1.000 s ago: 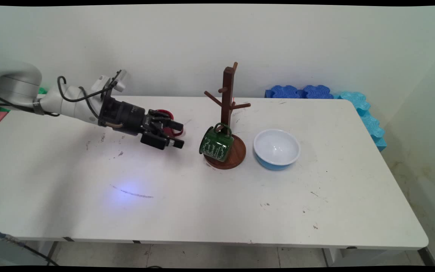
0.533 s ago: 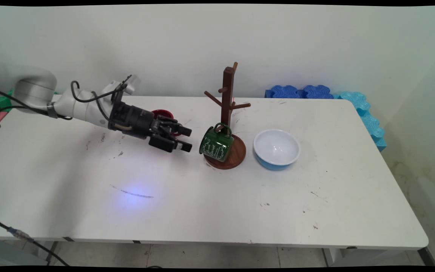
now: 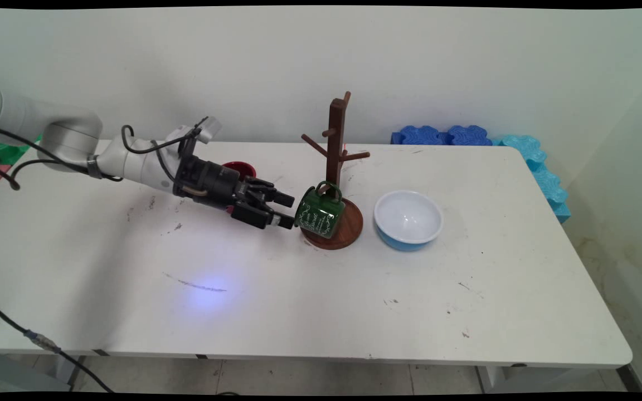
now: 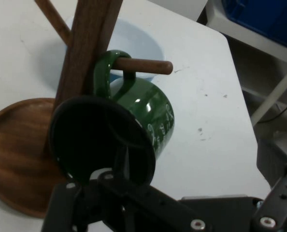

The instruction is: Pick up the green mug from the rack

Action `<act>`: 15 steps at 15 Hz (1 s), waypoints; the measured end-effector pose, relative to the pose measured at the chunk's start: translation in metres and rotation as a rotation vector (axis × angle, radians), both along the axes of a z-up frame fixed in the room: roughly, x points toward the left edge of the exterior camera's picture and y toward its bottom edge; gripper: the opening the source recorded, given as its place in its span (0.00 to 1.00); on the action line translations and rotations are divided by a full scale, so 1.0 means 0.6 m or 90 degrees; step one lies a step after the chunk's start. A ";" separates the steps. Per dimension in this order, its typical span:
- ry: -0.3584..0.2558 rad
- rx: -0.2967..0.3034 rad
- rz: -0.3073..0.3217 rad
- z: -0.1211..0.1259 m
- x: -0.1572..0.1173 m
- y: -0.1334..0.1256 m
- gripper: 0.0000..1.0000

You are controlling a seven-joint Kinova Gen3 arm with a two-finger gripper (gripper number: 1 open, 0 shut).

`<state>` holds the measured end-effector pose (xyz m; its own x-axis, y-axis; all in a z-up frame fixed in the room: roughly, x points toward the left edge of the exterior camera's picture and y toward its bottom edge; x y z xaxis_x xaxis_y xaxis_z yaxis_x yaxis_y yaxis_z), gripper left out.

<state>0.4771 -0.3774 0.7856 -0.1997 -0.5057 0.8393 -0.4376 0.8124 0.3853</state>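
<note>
My gripper is going to grab the green mug by its dark rim [image 4: 148, 145] next, so that it can lift the mug off the mug tree's peg [image 4: 150, 66].
A green mug [image 3: 320, 211] with white lettering hangs by its handle from a low peg of a brown wooden mug tree [image 3: 335, 139], tilted, its mouth turned to the left. My gripper [image 3: 288, 210] is open and lies nearly level just left of that mouth, fingertips at the rim. In the hand view the green mug [image 4: 153, 116] fills the middle, its dark opening facing me, with the handle looped over the peg [image 4: 148, 65]. One finger [image 4: 279, 203] shows at the lower right; the other overlaps the dark opening, and whether it touches the rim I cannot tell.
The tree's round wooden base [image 3: 351, 225] sits mid-table. A blue bowl [image 3: 408, 218] with a white inside stands just right of it. A red cup [image 3: 238, 167] shows behind my wrist. Blue foam pieces [image 3: 449, 135] line the far right edge.
My arm has slid to the right across the table, bringing the open gripper from beside the red cup up to the green mug's mouth. The mug, tree and bowl have not moved.
</note>
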 end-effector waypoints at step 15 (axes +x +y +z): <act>0.009 -0.003 -0.011 -0.015 -0.014 -0.006 1.00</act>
<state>0.4688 -0.3808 0.7766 -0.1967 -0.4979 0.8446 -0.4184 0.8217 0.3869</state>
